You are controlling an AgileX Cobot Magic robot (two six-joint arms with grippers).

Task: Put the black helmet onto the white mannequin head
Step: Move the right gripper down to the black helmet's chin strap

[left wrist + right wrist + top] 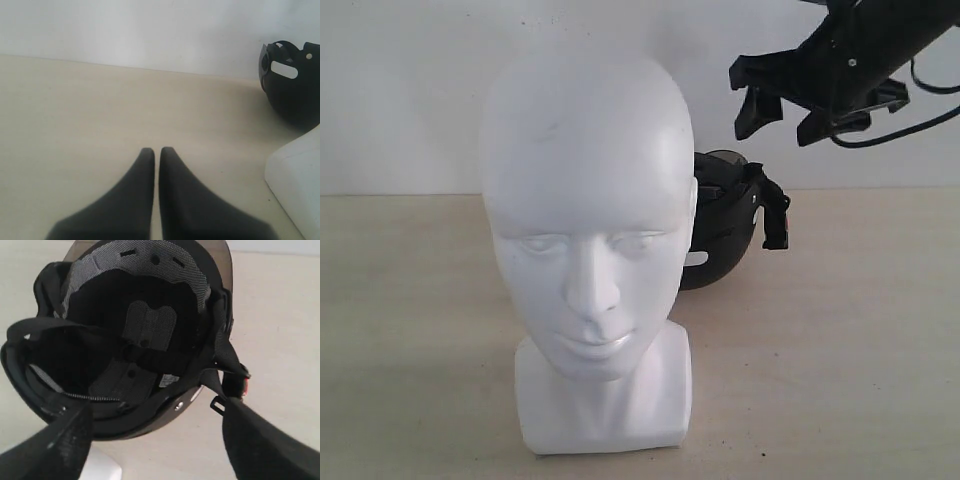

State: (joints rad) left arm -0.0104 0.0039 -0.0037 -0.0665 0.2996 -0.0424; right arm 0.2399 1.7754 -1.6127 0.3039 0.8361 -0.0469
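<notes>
I will next grab the black helmet by its chin strap (756, 195) (212, 367) with my right gripper, to lift it onto the mannequin head.
The white mannequin head (585, 240) stands upright on the table at the front, facing the exterior camera. Behind it and to its right lies the black helmet (725, 225), opening turned up, straps (775, 215) hanging off its side. My right gripper (782, 118) hovers open above the helmet, apart from it; in the right wrist view its gripper (157, 427) frames the helmet's padded inside (130, 335) and tinted visor (222, 260). My left gripper (156, 150) is shut and empty over bare table, with the helmet (292, 82) far off and the head's base (297, 185) beside it.
A pale wooden table (840, 360) carries everything. A white wall (410, 90) rises close behind the helmet. Black cables (920, 110) trail from the right arm at the upper right.
</notes>
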